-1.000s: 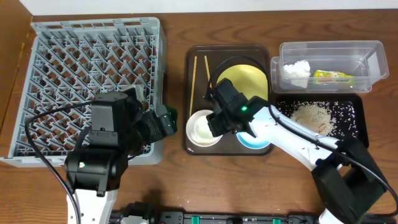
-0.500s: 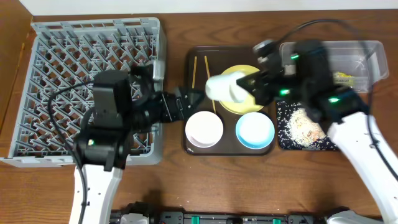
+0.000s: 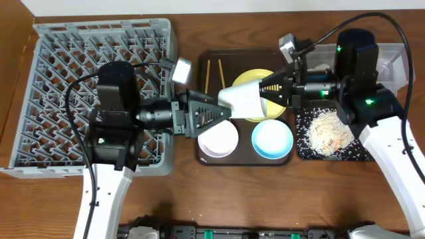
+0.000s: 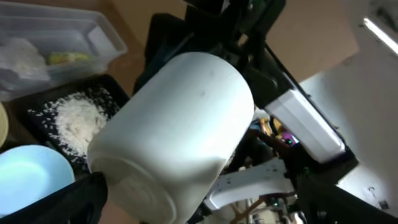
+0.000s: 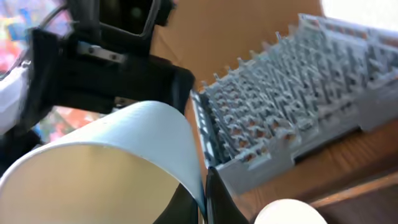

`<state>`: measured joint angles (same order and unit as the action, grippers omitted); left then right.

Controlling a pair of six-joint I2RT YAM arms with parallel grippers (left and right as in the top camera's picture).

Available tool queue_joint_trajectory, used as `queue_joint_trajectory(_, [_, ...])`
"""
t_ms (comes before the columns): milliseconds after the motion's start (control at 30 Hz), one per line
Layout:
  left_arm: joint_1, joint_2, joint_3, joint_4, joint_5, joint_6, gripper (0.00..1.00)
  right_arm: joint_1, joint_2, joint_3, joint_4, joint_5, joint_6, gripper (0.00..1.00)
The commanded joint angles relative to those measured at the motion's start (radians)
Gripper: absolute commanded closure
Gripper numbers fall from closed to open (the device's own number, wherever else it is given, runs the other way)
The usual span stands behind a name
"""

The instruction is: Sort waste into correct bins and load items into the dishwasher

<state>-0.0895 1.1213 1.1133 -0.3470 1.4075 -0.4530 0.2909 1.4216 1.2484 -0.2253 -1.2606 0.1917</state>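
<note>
The robot's left gripper should next load the white cup opening-first into the dish rack [image 3: 66, 66], so it needs to grab the cup around its base [image 3: 228, 101], opposite the pinched rim.
A white cup [image 3: 243, 97] hangs on its side above the brown tray. My right gripper [image 3: 269, 91] is shut on its rim, which is pinched between the fingers in the right wrist view [image 5: 205, 200]. My left gripper [image 3: 222, 113] is open, with a jaw on each side of the cup's base [image 4: 186, 205]. The white-pink bowl [image 3: 218, 138] and light blue bowl [image 3: 272, 140] sit on the tray. The yellow plate [image 3: 253, 78] is partly hidden and the chopsticks [image 3: 207, 74] lie beside it. The grey dish rack [image 3: 66, 66] stands at the left.
The dark brown serving tray [image 3: 200, 154] is in the middle. A black tray [image 3: 302, 151] holds rice scraps [image 3: 327, 129]. The clear tub [image 3: 398, 60] holds a tissue [image 4: 22, 56] and a wrapper [image 4: 68, 57]. My right arm covers most of the tub from overhead.
My right gripper has lifted the white cup off the tray and turned it sideways. My left gripper has swung right from the rack to the cup's base.
</note>
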Motion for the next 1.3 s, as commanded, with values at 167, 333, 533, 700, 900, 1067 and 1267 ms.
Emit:
queue_joint_trajectory(167, [-0.007, -0.001, 0.016, 0.005, 0.074, -0.005, 0.02, -0.029, 0.011, 0.008, 0.126, -0.188, 0.07, 0.99])
queue_joint_trajectory(333, [-0.007, 0.0, 0.016, 0.006, 0.073, -0.001, 0.02, 0.015, 0.015, 0.008, 0.13, -0.151, 0.074, 0.99])
queue_joint_trajectory(533, [-0.007, 0.0, 0.016, 0.005, 0.074, -0.001, 0.02, 0.105, 0.034, 0.008, 0.148, -0.096, 0.073, 0.99])
queue_joint_trajectory(700, [-0.007, 0.0, 0.016, 0.005, 0.075, -0.001, 0.18, 0.128, 0.037, 0.008, 0.147, 0.019, 0.075, 0.99])
queue_joint_trajectory(900, [-0.007, 0.0, 0.016, 0.005, 0.108, -0.001, 0.17, 0.098, 0.037, 0.008, 0.155, 0.085, 0.096, 0.99])
queue_joint_trajectory(1067, [-0.007, 0.0, 0.016, 0.005, 0.108, -0.001, 0.16, 0.075, 0.037, 0.008, 0.163, 0.081, 0.123, 0.99])
queue_joint_trajectory(1267, [-0.007, 0.0, 0.016, 0.006, 0.106, 0.0, 0.07, 0.052, 0.037, 0.008, 0.173, 0.003, 0.127, 0.99])
